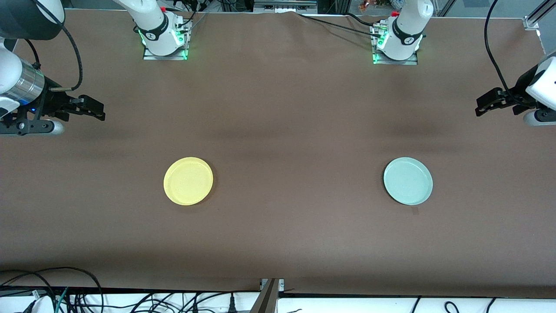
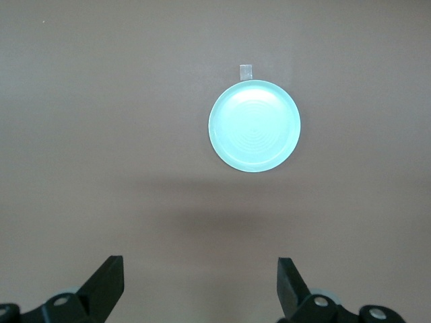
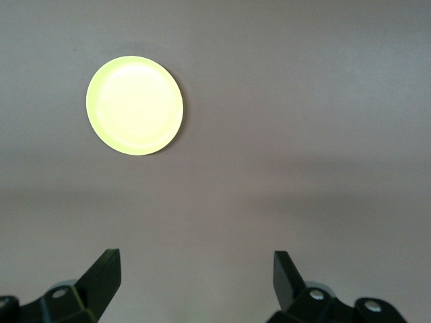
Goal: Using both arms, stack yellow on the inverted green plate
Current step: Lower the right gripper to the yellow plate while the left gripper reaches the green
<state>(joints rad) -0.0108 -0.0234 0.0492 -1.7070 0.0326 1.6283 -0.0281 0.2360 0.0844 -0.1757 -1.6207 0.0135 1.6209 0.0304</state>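
I should stack the yellow plate on the inverted green plate [image 1: 408, 181], so next I should grab the yellow plate by its rim with my right gripper.
The yellow plate [image 1: 188, 181] lies rim up on the brown table toward the right arm's end; it also shows in the right wrist view [image 3: 135, 105]. The green plate [image 1: 408, 181] lies rim up toward the left arm's end, as far from the front camera as the yellow plate; it also shows in the left wrist view [image 2: 254, 126]. My right gripper [image 1: 97, 111] is open and empty, high over the table's edge at its own end, also seen in its wrist view [image 3: 196, 269]. My left gripper [image 1: 482, 106] is open and empty, high at its own end, also seen in its wrist view [image 2: 200, 272].
A small square of tape [image 1: 415, 211] lies on the table just nearer the front camera than the green plate, also seen in the left wrist view [image 2: 245, 70]. Cables [image 1: 65, 293] hang along the table's front edge.
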